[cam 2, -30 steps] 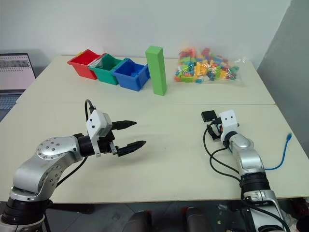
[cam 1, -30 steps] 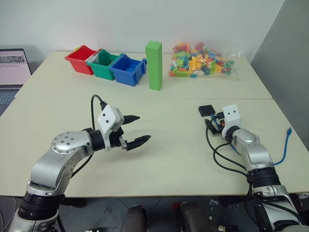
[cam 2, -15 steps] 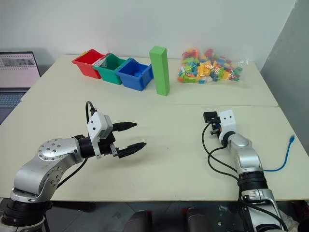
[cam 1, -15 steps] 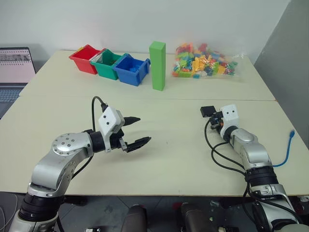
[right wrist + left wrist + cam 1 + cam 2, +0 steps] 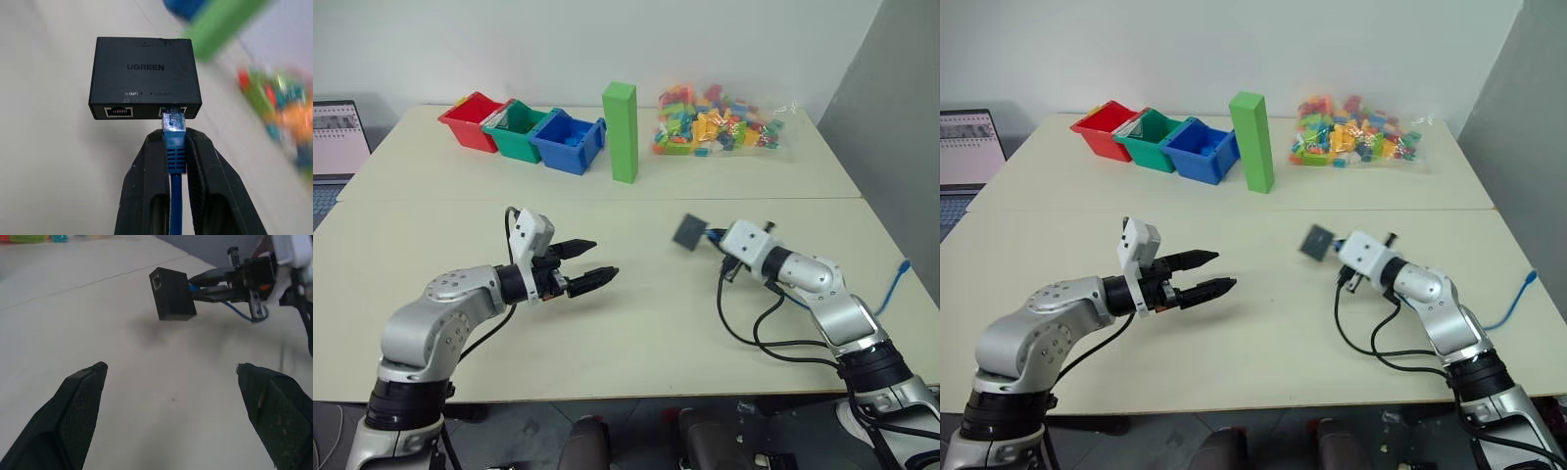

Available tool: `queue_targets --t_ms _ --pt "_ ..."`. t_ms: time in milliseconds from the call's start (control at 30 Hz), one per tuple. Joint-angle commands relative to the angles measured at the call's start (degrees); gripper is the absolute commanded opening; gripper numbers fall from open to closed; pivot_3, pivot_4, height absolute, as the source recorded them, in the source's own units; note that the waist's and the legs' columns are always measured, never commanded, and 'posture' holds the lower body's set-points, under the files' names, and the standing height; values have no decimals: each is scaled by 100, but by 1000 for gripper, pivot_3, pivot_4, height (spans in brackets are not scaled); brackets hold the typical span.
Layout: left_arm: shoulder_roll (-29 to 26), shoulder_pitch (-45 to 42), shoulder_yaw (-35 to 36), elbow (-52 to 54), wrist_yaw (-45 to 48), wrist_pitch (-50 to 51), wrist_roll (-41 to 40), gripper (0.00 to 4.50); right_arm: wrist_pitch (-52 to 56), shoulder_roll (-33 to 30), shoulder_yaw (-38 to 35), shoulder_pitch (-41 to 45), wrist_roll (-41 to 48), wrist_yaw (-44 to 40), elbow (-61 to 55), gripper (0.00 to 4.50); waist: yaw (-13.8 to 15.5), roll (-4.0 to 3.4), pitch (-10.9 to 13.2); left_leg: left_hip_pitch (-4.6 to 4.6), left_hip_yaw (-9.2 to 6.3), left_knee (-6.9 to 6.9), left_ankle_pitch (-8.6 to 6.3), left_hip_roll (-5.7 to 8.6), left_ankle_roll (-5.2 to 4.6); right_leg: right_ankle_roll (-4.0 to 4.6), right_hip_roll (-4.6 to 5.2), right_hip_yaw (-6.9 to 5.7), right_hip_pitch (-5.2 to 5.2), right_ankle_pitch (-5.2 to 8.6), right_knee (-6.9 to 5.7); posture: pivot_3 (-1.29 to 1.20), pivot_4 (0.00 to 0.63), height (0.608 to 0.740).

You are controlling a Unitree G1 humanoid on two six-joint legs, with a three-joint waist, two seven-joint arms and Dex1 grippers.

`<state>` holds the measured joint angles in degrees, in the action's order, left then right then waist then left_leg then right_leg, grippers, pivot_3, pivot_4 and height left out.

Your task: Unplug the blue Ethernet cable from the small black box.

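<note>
My right gripper's fingers are crowding the box's plugged side. My left gripper needs to grip the small black box by its end away from the plug [image 5: 681, 233] [image 5: 162, 290] next.
The small black box [image 5: 145, 78] hangs above the table, with the blue Ethernet cable [image 5: 174, 152] plugged into one of the two ports on its side. My right gripper [image 5: 714, 239] is shut on the cable's plug just behind the box [image 5: 688, 232]. The cable's far end [image 5: 898, 284] lies on the table near its right edge. My left gripper [image 5: 602, 259] stands open over the table's middle, pointing toward the box [image 5: 172, 293] and well apart from it, with nothing between its fingers.
Along the back of the table [image 5: 636, 323] stand a red bin [image 5: 470, 117], a green bin [image 5: 514, 127] and a blue bin [image 5: 566, 142], then a tall green block [image 5: 621, 132] and a bag of coloured bricks [image 5: 720, 122]. A laptop [image 5: 337, 137] sits far left.
My right gripper has shut on the cable's plug and swung left and up, lifting the box off the table. My left gripper has rolled in place and stays open.
</note>
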<state>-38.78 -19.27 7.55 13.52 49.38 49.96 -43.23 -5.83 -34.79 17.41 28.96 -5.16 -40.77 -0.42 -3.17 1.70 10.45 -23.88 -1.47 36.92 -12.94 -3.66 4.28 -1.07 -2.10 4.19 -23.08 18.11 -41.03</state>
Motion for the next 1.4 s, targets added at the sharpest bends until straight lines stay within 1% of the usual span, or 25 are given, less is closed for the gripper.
queue_targets --t_ms 33,133,233,267,300,500,633,767,867,967,1033,1067,1133,1200,1233,1367,1400 --pt "-243 -200 106 -92 433 665 -638 4500 -991 6 163 375 287 -737 -308 174 0 0 0 0 0 0 0 0 0 0 1 0 0 0 1 0 150 740" --pt "-281 -389 66 -199 578 975 -894 4500 -1376 148 310 755 302 -1044 -271 174 12 0 0 -1 0 4 0 3 1 2 5 -1 1 -1 -1 0 150 740" --pt "-227 -529 69 -231 584 1135 -1030 4500 -1436 292 383 989 317 -1235 -240 174 25 1 0 0 -5 5 1 3 1 4 6 -5 3 -2 -4 0 150 740" --pt "-222 -543 51 -220 583 1132 -1025 4500 -1415 338 388 1036 334 -1272 -225 174 32 1 0 0 -7 5 1 2 1 5 6 -6 4 -3 -4 0 150 740" --pt "-187 -549 63 -217 530 1165 -1046 4500 -1375 384 392 1069 360 -1318 -218 174 38 1 0 0 -6 4 1 2 1 29 6 -5 4 -17 -4 0 150 740" --pt "-43 -530 124 -203 312 1215 -1065 4500 -1255 563 335 1138 362 -1418 -202 174 53 0 0 0 -6 4 1 3 2 31 9 -5 4 -18 -4 0 150 740" --pt "54 -531 246 -230 166 1238 -1170 3768 -1127 630 293 1132 335 -1409 -229 174 54 0 0 0 -6 5 1 3 2 31 9 -5 4 -18 -6 0 150 740" --pt "76 -553 343 -262 66 1294 -1292 2716 -1082 648 261 1110 294 -1373 -270 174 56 0 0 0 -6 5 1 3 2 31 10 -5 4 -18 -6 0 150 740" --pt "60 -555 371 -276 42 1354 -1401 2150 -1087 637 235 1093 265 -1350 -295 174 56 0 0 0 -6 5 1 3 2 31 10 -5 4 -18 -6 0 150 740" --pt "38 -574 369 -296 39 1391 -1465 1400 -1153 626 218 1085 219 -1314 -297 174 60 0 0 0 -6 5 1 4 2 31 10 -5 4 -18 -5 0 150 740" --pt "32 -603 368 -327 20 1408 -1511 988 -1217 602 241 1076 164 -1314 -295 174 62 0 0 0 -6 5 1 4 2 31 10 -5 4 -18 -5 0 150 740" --pt "31 -619 364 -337 9 1415 -1527 830 -1279 575 266 1063 123 -1329 -301 174 62 0 0 1 -6 5 1 4 2 31 10 -5 4 -18 -5 0 150 740" --pt "31 -637 360 -346 -5 1430 -1546 808 -1366 544 293 1045 65 -1338 -306 174 62 0 0 0 -6 4 1 4 2 31 10 -5 4 -18 -5 0 150 740" --pt "17 -651 338 -342 3 1462 -1564 803 -1350 511 298 988 100 -1397 -344 881 63 0 0 0 -6 5 1 4 2 31 10 -5 4 -18 -5 0 150 740" --pt "7 -651 331 -339 12 1474 -1573 803 -1320 486 305 958 123 -1443 -387 1013 64 0 0 0 -6 4 1 4 2 31 10 -5 4 -18 -5 0 150 740" --pt "-121 -628 254 -274 201 1475 -1604 802 -859 361 206 828 461 -1650 -761 2049 75 0 0 0 -6 4 1 4 2 31 10 -5 4 -18 -5 0 150 740" --pt "-168 -615 220 -251 263 1459 -1586 802 -723 291 174 802 578 -1734 -880 2364 75 0 0 0 -5 4 1 4 2 31 11 -4 4 -18 -5 0 150 740"
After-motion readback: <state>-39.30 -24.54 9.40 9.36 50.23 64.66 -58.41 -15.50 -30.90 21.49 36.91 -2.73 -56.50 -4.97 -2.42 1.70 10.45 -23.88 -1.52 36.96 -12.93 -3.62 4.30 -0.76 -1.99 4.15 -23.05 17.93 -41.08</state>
